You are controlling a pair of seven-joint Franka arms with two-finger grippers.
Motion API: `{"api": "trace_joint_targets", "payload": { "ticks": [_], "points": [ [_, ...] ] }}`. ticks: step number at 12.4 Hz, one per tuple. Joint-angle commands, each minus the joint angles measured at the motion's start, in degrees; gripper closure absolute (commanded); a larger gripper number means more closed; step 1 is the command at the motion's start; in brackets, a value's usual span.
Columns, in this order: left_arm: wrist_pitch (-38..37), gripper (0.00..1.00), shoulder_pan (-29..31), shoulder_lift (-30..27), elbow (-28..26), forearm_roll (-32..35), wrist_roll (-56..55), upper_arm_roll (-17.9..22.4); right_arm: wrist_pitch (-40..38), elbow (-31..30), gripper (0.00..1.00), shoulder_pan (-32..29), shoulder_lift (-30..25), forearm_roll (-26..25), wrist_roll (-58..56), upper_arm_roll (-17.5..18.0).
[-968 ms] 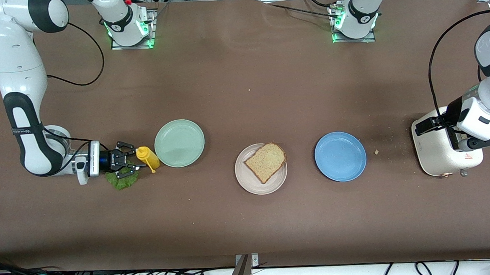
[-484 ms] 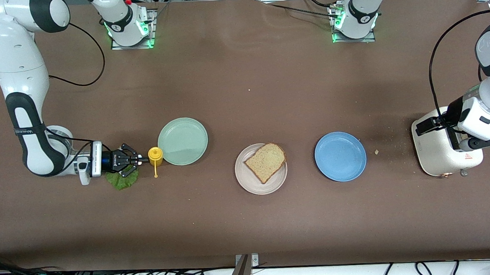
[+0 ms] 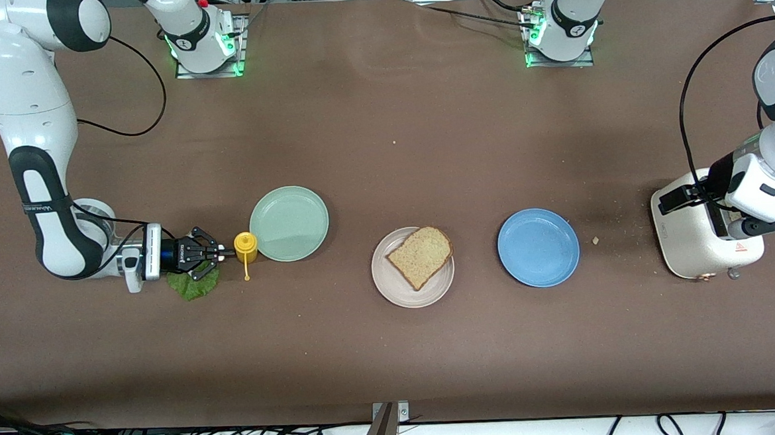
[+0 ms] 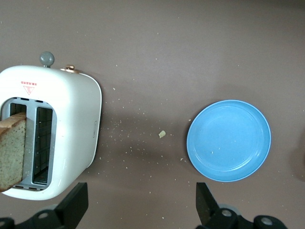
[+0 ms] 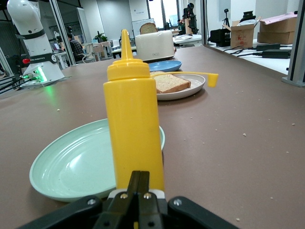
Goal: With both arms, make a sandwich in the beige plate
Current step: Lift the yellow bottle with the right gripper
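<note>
My right gripper is shut beside the yellow squeeze bottle. It will reopen and back off to my right next, then close farther onto the bottle's body (image 3: pixel 247 245) (image 5: pixel 133 126).
The beige plate (image 3: pixel 398 295) holds one tan bread slice (image 3: pixel 421 255) and lies between the pale green plate (image 3: pixel 289 223) and the blue plate (image 3: pixel 538 247). A crinkled green lettuce leaf (image 3: pixel 194 285) lies on the table under my right gripper (image 3: pixel 225 254). That gripper is low and level, its fingers shut together with nothing between them, the tips against the foot of an upright yellow squeeze bottle (image 5: pixel 133 129). My left gripper (image 4: pixel 140 210) hangs open high over the table between the toaster (image 4: pixel 71 119) and the blue plate. A second bread slice (image 4: pixel 12 152) stands in a toaster slot.
The squeeze bottle (image 3: pixel 246 245) stands right beside the pale green plate's rim, its cap dangling on a strap. The white toaster (image 3: pixel 690 235) sits at the left arm's end of the table, with crumbs scattered between it and the blue plate (image 4: pixel 228 140).
The right gripper's fingers closed and pushed forward. The yellow bottle went from lying tilted to standing upright, nearer the pale green plate, which shifted slightly. The left arm stayed still.
</note>
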Motion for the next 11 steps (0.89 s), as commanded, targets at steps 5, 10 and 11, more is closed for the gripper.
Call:
{"api": "trace_joint_targets", "payload": {
  "ticks": [5,10,11],
  "points": [
    [0.2,0.01,0.4,0.1,-0.1,-0.3,1.5,-0.3,-0.4,-0.4,0.0,-0.5,-0.4,0.8,-1.0,-0.5],
    [0.2,0.01,0.5,0.2,0.0,-0.3,1.5,-0.3,-3.1,-0.6,0.0,-0.5,-0.6,0.0,-1.2,-2.8],
    [0.2,0.01,0.6,0.2,0.0,-0.3,1.5,-0.3,-3.4,-0.8,0.0,-0.3,-0.6,0.0,-1.0,-2.8]
  ]
}}
